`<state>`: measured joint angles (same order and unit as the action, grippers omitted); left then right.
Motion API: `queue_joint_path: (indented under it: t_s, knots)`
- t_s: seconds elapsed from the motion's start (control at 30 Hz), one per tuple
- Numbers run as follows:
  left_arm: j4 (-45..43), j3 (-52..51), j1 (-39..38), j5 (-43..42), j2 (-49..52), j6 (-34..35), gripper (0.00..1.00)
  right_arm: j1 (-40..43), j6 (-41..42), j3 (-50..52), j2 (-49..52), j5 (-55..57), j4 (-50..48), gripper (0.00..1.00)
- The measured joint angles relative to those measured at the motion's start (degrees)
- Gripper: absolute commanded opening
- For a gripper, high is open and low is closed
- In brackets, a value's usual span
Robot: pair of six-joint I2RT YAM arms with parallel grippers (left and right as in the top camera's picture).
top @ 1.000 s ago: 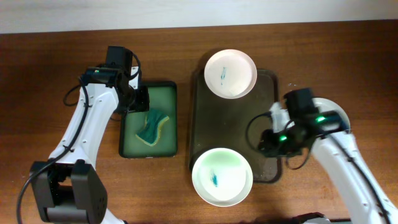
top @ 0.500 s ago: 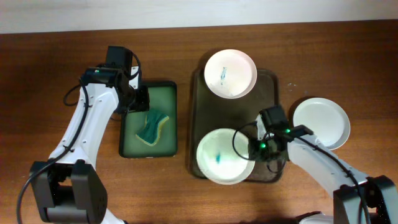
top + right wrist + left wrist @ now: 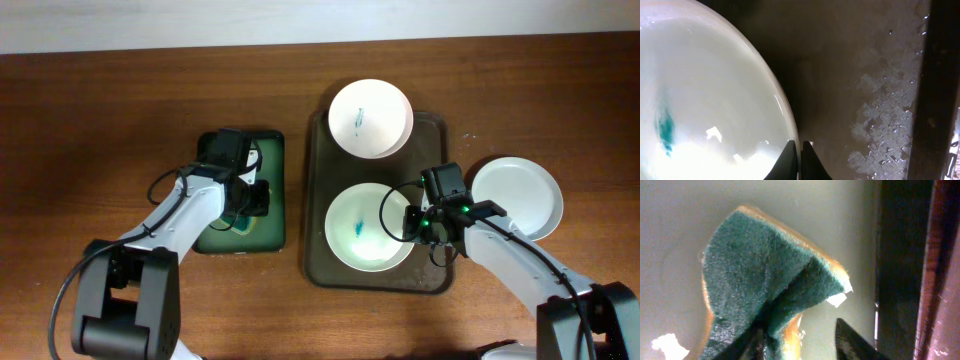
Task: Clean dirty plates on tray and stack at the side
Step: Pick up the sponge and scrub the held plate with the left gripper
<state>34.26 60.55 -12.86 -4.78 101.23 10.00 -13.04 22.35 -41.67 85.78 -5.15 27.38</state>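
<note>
My left gripper picks up the sponge by its narrow middle next, which leaves the sponge's broad end free to wipe the smeared plate clean.
The dark brown tray [image 3: 432,150] lies in the middle of the table. A white plate with a teal smear [image 3: 370,118] sits at its far end, overhanging the rim. A second smeared plate [image 3: 366,228] lies in the tray's near half and fills the left of the right wrist view [image 3: 705,95]. My right gripper [image 3: 411,222] is shut on this plate's right rim [image 3: 799,161]. A third white plate [image 3: 516,197], with no smear, rests on the table right of the tray. My left gripper [image 3: 245,203] is open, low over the sponge [image 3: 765,265], its fingers [image 3: 800,347] straddling the sponge's edge.
A smaller green tray [image 3: 272,232] holding the green-and-yellow sponge sits left of the brown tray; its dark rim [image 3: 900,270] shows close to my left fingers. The brown tray's floor [image 3: 850,75] is wet with patches of foam. The wall runs along the far table edge.
My left arm has swung from the green tray's far corner down onto the sponge. My right gripper has drawn the smeared plate from the tray's front edge further onto the tray.
</note>
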Motion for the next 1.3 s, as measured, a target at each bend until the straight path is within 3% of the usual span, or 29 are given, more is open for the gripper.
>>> queue_joint_path:
  t_s: [0.07, 0.13, 0.27, 0.4, 0.47, 0.57, 0.67, 0.8, 1.3]
  knots:
    - [0.42, -0.02, -0.07, 1.16, -0.04, -0.17, 0.42, 0.00, 0.13, 0.00, 0.00, 0.00, 0.02, 0.04]
    - [6.73, 2.60, -0.11, 1.18, -0.33, -0.22, 0.47, 0.00, 0.13, 0.00, 0.00, 0.02, 0.13, 0.04]
    - [12.85, 9.68, -0.09, 5.35, -3.80, -0.50, 0.47, 0.00, 0.15, 0.00, 0.00, -0.04, 0.39, 0.04]
    - [5.86, 4.98, -0.09, 8.26, -0.02, -1.36, 0.31, 0.00, 0.20, 0.00, 0.00, -0.04, 0.20, 0.04]
    - [4.79, 4.15, -0.09, 8.02, 4.07, -1.44, 0.00, 0.00, 0.20, 0.00, 0.00, -0.04, 0.24, 0.04]
    - [5.79, 4.50, 0.07, 8.02, 4.07, -1.46, 0.00, 0.00, 0.20, 0.00, 0.00, -0.04, 0.24, 0.04]
    - [14.27, 8.90, 0.07, 7.85, 4.17, -1.46, 0.00, 0.00, 0.17, 0.00, 0.00, -0.04, 0.28, 0.05]
    - [21.97, 21.97, 0.07, 7.76, 3.02, -1.46, 0.00, 0.00, 0.20, 0.00, 0.00, -0.07, 0.24, 0.05]
    - [22.93, 23.30, 0.07, 7.43, 3.26, -1.46, 0.00, 0.00, 0.15, 0.00, 0.00, -0.04, 0.24, 0.05]
